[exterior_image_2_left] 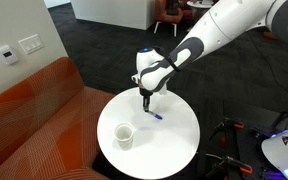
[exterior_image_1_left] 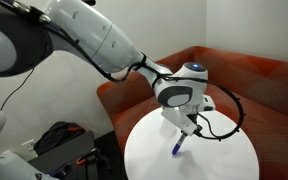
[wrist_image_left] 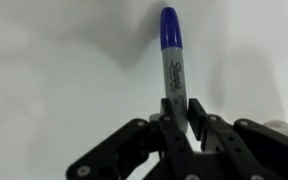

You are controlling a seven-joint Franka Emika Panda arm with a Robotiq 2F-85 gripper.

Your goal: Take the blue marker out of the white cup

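The blue marker's cap end is at the table, apart from the white cup [exterior_image_2_left: 124,135], so it is time to open my gripper.
The blue marker [wrist_image_left: 172,55], a grey-barrelled pen with a blue cap, sticks out from between the fingers of my gripper [wrist_image_left: 181,112], which are closed against its barrel. In both exterior views the gripper [exterior_image_2_left: 146,101] [exterior_image_1_left: 189,128] is low over the round white table [exterior_image_2_left: 174,150]. The marker [exterior_image_2_left: 156,115] [exterior_image_1_left: 177,148] slants down with its cap end at or just above the tabletop. The white cup [exterior_image_2_left: 124,135] stands upright and empty on the table, apart from the gripper and nearer the sofa side.
An orange-red sofa [exterior_image_2_left: 34,110] [exterior_image_1_left: 254,80] curves round the table. A black cable [exterior_image_1_left: 229,120] loops from the wrist over the table. A black bag [exterior_image_1_left: 64,140] sits on the floor beside the arm's base.
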